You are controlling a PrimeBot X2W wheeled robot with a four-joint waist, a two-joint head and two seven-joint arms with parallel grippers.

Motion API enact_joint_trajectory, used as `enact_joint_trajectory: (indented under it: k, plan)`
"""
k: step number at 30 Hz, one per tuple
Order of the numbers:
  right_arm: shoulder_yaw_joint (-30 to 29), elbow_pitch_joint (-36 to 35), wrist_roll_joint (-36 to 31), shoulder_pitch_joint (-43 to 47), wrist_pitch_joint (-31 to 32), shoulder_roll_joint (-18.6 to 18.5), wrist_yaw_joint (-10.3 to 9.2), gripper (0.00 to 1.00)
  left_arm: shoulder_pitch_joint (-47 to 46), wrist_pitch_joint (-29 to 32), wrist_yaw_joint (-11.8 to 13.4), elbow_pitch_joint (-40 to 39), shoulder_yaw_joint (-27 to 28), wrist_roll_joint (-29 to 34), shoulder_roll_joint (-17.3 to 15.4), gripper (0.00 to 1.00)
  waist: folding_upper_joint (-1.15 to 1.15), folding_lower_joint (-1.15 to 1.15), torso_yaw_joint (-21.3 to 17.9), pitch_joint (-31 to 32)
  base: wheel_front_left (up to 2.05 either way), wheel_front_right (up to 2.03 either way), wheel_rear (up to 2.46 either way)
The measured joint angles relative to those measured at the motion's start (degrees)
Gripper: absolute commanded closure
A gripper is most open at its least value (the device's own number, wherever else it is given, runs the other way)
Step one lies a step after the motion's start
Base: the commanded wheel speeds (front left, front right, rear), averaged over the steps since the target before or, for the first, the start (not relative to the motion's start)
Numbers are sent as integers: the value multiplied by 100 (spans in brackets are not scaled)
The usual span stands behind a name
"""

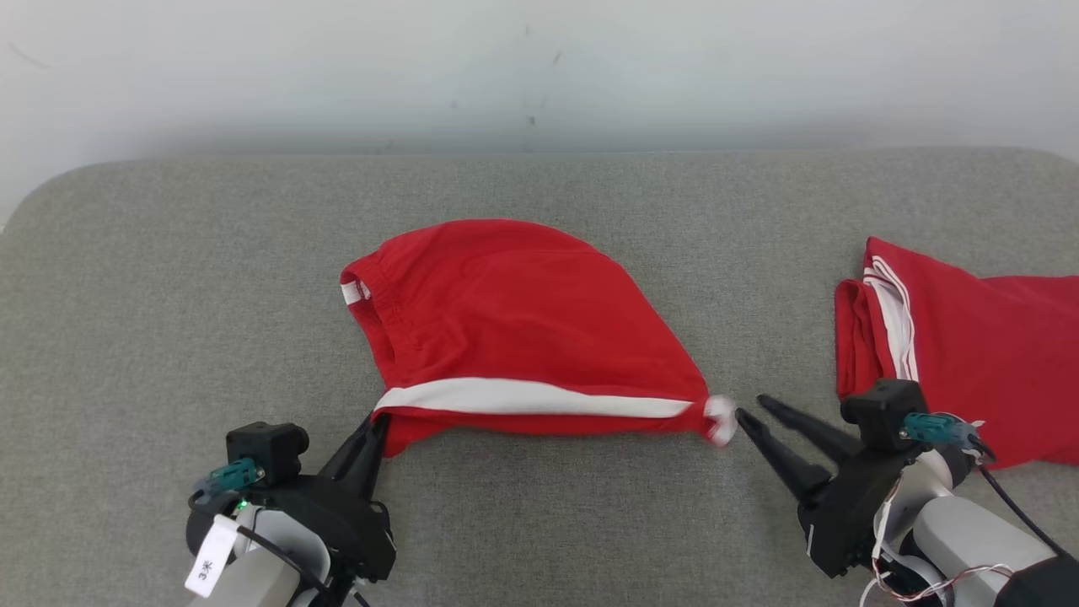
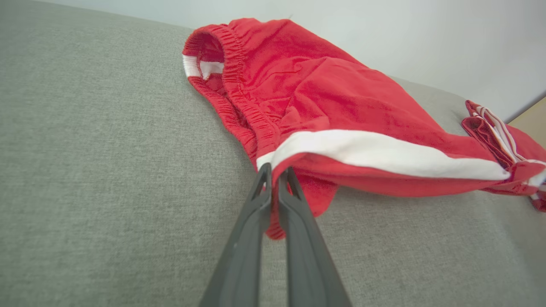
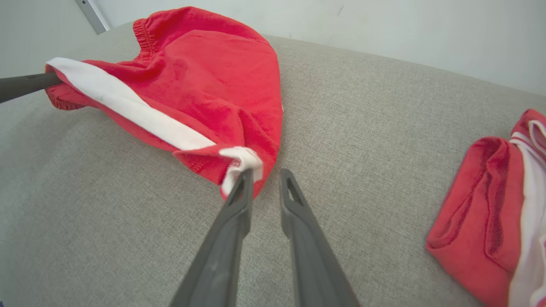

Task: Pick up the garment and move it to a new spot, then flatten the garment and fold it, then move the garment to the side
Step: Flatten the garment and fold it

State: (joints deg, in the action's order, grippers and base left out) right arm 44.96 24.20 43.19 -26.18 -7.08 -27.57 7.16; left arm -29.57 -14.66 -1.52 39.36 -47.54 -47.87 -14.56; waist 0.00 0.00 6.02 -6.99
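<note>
The right gripper grabs the white hem corner (image 1: 720, 419) at the end of the stripe next, to flatten the shorts.
The garment (image 1: 514, 320), red shorts with a white side stripe, lies bunched on the middle of the grey padded surface (image 1: 169, 295). My left gripper (image 1: 378, 421) is shut on its near left corner by the elastic waistband; in the left wrist view the fingers (image 2: 275, 170) pinch red cloth under the stripe's end (image 2: 332, 106). At the garment's right tip, my right gripper (image 1: 750, 406) is open. In the right wrist view its jaws (image 3: 264, 175) stand slightly apart, the left finger touching the white hem (image 3: 204, 85), with nothing between them.
A second red garment with white stripes (image 1: 969, 354) lies folded at the right edge, close behind my right wrist (image 3: 482, 230). A pale wall runs behind the surface's far edge. Bare grey padding stretches to the left and in front.
</note>
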Motion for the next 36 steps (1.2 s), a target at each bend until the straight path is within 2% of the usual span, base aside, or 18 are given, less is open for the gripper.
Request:
enact_joint_trajectory:
  k: [7,13,19,28,29,30,31,32,33,34,35,36]
  plan:
    - [69,-398,423,219,-115,-201,0,0,3,0,107,64,33,37,-136,100,0,0,-66,57,0,0,0]
    - [-8,-526,791,517,-109,-189,0,0,90,0,164,-69,41,48,-59,100,0,-1,-81,52,0,0,0]
    - [54,-405,1157,929,80,116,0,0,97,0,202,-156,12,102,15,100,0,0,6,13,0,0,0]
    - [11,-108,1345,884,212,444,-97,1,94,0,231,-186,21,131,42,100,0,0,176,-15,0,0,0]
    - [11,-64,1344,883,213,457,-122,23,94,0,245,-188,20,140,52,100,0,0,184,-14,0,0,0]
    - [22,-24,1341,881,237,456,-157,35,93,0,247,-193,18,154,74,100,0,0,197,-12,0,0,0]
    - [47,4,1304,862,263,452,-163,42,94,0,249,-207,19,155,92,100,0,0,209,-9,0,0,0]
    - [58,31,1274,833,266,455,-182,54,94,0,249,-216,21,155,97,100,0,0,217,-7,0,0,0]
    - [68,56,1255,797,294,455,-205,54,94,0,250,-220,26,155,94,100,0,0,224,-5,0,0,0]
    - [67,83,1247,775,305,455,-216,62,94,0,250,-223,29,155,93,100,0,0,230,-4,0,0,0]
    - [66,115,1241,765,305,455,-220,80,95,0,252,-230,31,155,94,100,0,0,235,-4,0,0,0]
    - [66,142,1225,760,305,456,-222,94,96,0,252,-238,36,155,94,100,0,0,240,-5,0,0,0]
